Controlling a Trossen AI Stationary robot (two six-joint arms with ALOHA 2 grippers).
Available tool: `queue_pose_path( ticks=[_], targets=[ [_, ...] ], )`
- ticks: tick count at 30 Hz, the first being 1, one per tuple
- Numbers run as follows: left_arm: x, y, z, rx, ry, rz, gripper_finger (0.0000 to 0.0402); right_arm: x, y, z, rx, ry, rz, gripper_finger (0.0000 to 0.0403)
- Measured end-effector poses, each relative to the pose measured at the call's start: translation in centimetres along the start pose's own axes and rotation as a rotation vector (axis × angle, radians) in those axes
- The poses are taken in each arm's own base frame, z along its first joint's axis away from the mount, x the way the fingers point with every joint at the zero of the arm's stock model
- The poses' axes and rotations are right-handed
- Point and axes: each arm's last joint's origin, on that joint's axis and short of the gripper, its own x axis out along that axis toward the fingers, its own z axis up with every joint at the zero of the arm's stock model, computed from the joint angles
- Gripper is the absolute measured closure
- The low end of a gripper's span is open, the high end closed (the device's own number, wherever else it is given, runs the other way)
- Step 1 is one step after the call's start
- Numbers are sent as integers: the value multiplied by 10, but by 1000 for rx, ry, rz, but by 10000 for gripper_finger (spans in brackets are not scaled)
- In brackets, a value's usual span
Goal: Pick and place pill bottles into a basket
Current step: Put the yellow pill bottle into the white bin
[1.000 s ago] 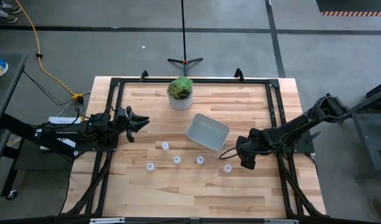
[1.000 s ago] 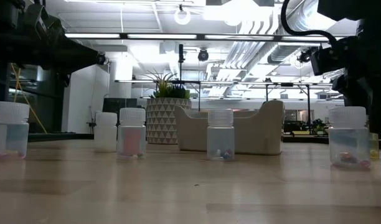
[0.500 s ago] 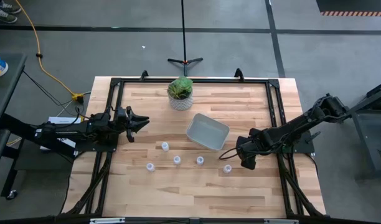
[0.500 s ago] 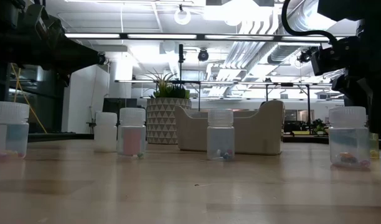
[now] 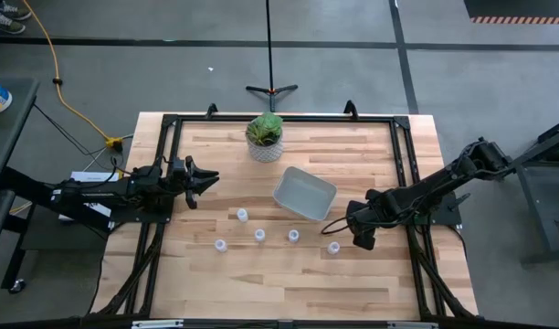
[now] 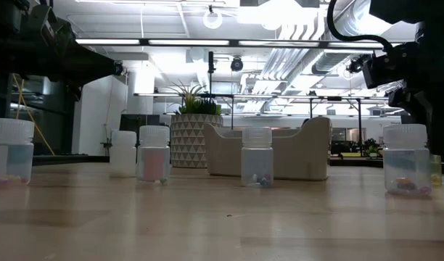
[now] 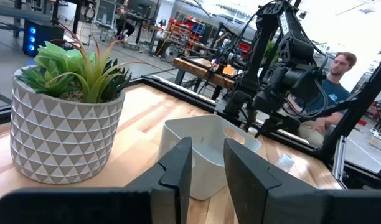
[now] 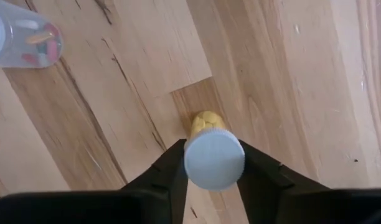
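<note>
My right gripper needs to move the white-capped bottle (image 5: pixel 333 248) toward the basket before it opens. The bottle is over bare wood in the high view, short of the pale basket (image 5: pixel 304 193).
Five whitish pill bottles stand upright on the wooden table in a loose row (image 5: pixel 242 215) (image 5: pixel 221 245) (image 5: pixel 259 235) (image 5: pixel 293 236) (image 5: pixel 333 247). The pale basket (image 5: pixel 304 193) sits beyond them, resting on its base. My right gripper (image 5: pixel 362 239) is low at the row's right end, shut on a yellowish pill bottle (image 8: pixel 205 119) with a white cap. My left gripper (image 5: pixel 206 178) hovers at the table's left side, open by a narrow gap (image 7: pixel 208 168) with nothing in it, facing the basket (image 7: pixel 209 146). My right gripper pinches the yellowish bottle's white cap (image 8: pixel 214 158) between its two fingers (image 8: pixel 175 169), one on each side. The fingers come from above, pointing down. The bottle stands upright below them, its yellow body toward the wood; its base rests on the table.
A white patterned pot with a green plant (image 5: pixel 264 135) stands at the far middle of the table. A black frame (image 5: pixel 403 137) runs round the table's edges. The nearest whitish bottle (image 8: pixel 22 40) is just left of my right gripper. A person (image 7: pixel 330 87) sits beyond the table.
</note>
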Motion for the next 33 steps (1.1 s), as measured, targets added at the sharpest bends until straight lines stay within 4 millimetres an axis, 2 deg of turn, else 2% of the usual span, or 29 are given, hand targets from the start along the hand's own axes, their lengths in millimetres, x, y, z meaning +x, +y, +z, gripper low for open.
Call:
queue_pose_path(
  ticks=[7,12,17,22,26,29,33],
  targets=[
    [0,0,0,0,0,0,273,-1,3,4,9,-34,30,292],
    [0,0,0,0,0,0,273,-15,6,19,21,-95,57,289],
    [0,0,0,0,0,0,273,-42,9,44,-9,-188,109,300],
    [0,0,0,0,0,0,273,-78,11,70,-8,-313,159,295],
    [0,0,0,0,0,0,273,-99,6,85,-37,-434,91,293],
    [0,0,0,0,0,0,273,-99,-4,92,-18,-473,11,292],
    [0,0,0,0,0,0,273,-86,-16,105,5,-426,-28,292]
  ],
)
